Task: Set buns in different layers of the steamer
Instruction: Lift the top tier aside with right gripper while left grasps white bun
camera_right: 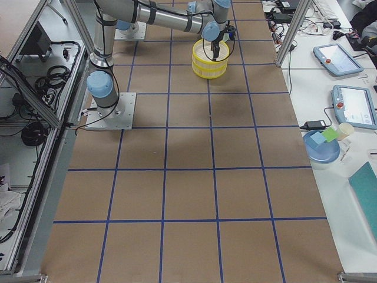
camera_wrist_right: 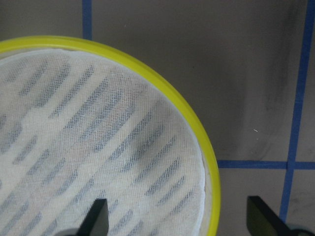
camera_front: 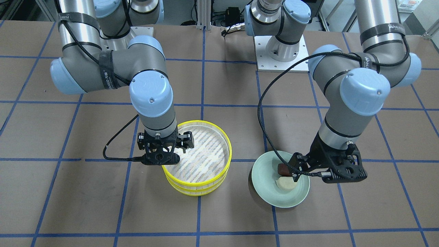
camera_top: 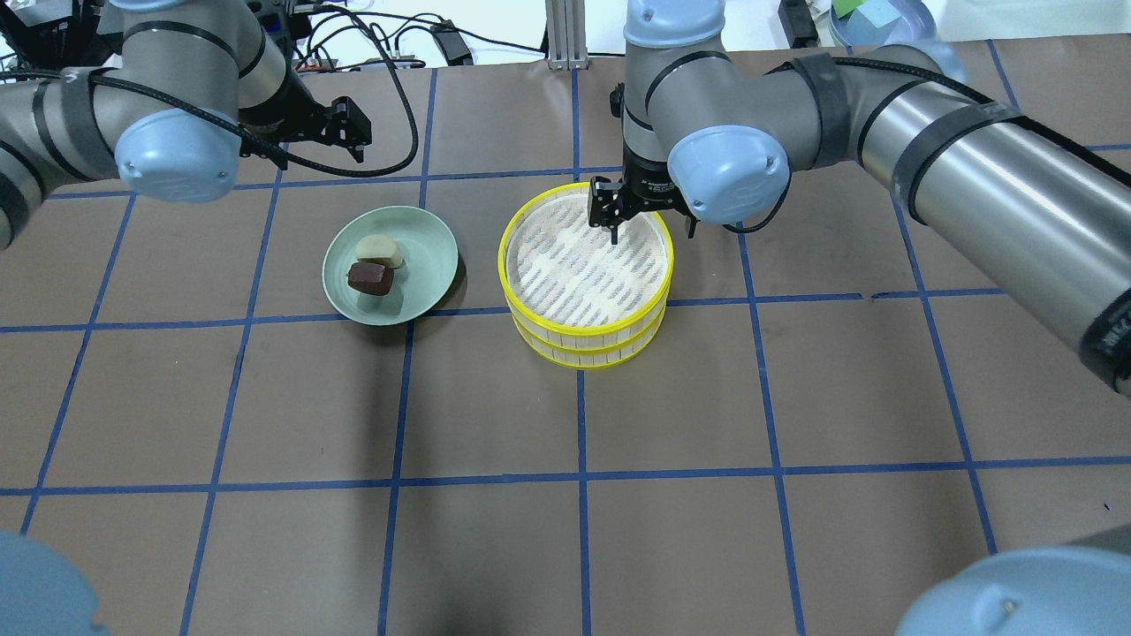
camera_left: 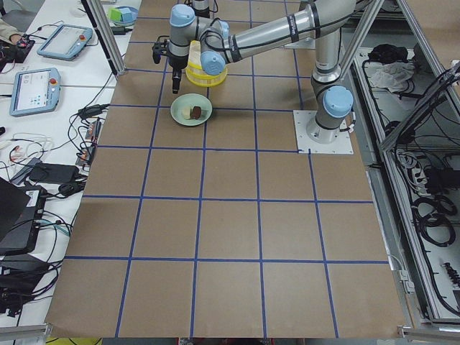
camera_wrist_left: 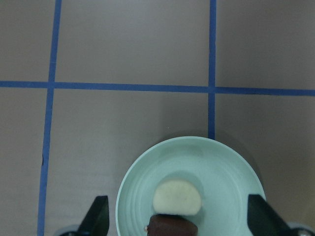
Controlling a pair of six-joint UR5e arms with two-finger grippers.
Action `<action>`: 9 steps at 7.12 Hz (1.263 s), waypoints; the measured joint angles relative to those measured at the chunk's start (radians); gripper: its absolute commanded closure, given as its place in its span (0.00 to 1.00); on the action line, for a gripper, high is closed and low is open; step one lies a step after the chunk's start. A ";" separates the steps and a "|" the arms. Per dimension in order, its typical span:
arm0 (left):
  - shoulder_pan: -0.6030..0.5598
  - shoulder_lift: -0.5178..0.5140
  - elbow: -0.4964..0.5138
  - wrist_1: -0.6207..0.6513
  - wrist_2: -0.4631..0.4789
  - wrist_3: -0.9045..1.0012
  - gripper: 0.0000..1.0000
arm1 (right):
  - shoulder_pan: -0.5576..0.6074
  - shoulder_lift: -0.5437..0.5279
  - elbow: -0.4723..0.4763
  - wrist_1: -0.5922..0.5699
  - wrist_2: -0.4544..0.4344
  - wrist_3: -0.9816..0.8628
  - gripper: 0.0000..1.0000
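Observation:
My right gripper lifts the top tray by its yellow rim next, to open up the steamer's lower layer for a bun.
The steamer stands as two stacked yellow-rimmed trays; the top tray's woven floor is bare. My right gripper is open and hovers over its far right rim, one finger inside the rim and one outside. A pale green plate to the steamer's left holds the cream bun and the brown bun, which touch. My left gripper is open and empty above the plate. In its wrist view the cream bun and brown bun lie between the fingers.
Brown paper with blue tape lines covers the table. The right arm's cable hangs beside the steamer. Tablets and a blue bowl sit on a white bench along the table's far side.

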 measured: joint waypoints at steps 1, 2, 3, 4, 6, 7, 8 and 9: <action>0.001 -0.048 0.000 0.036 -0.002 0.021 0.03 | 0.000 0.009 0.006 -0.011 0.001 -0.004 0.50; 0.001 -0.085 0.001 0.052 -0.008 0.043 0.03 | -0.004 0.012 0.009 -0.013 0.000 -0.019 0.62; 0.001 -0.116 0.000 0.058 -0.018 0.075 0.03 | -0.011 0.014 0.011 -0.011 -0.001 -0.040 0.72; 0.001 -0.141 -0.004 0.059 -0.024 0.099 0.03 | -0.017 0.013 0.012 -0.009 -0.003 -0.045 0.97; 0.001 -0.177 -0.029 0.058 -0.025 0.124 0.02 | -0.025 0.008 0.012 0.005 -0.008 -0.039 1.00; 0.002 -0.185 -0.037 0.057 -0.024 0.150 0.02 | -0.034 -0.005 0.011 0.033 -0.012 -0.038 1.00; 0.005 -0.188 -0.041 0.055 -0.023 0.172 0.03 | -0.051 -0.041 0.006 0.086 -0.013 -0.040 1.00; 0.007 -0.190 -0.042 0.053 -0.024 0.182 0.04 | -0.079 -0.103 -0.002 0.165 -0.013 -0.048 1.00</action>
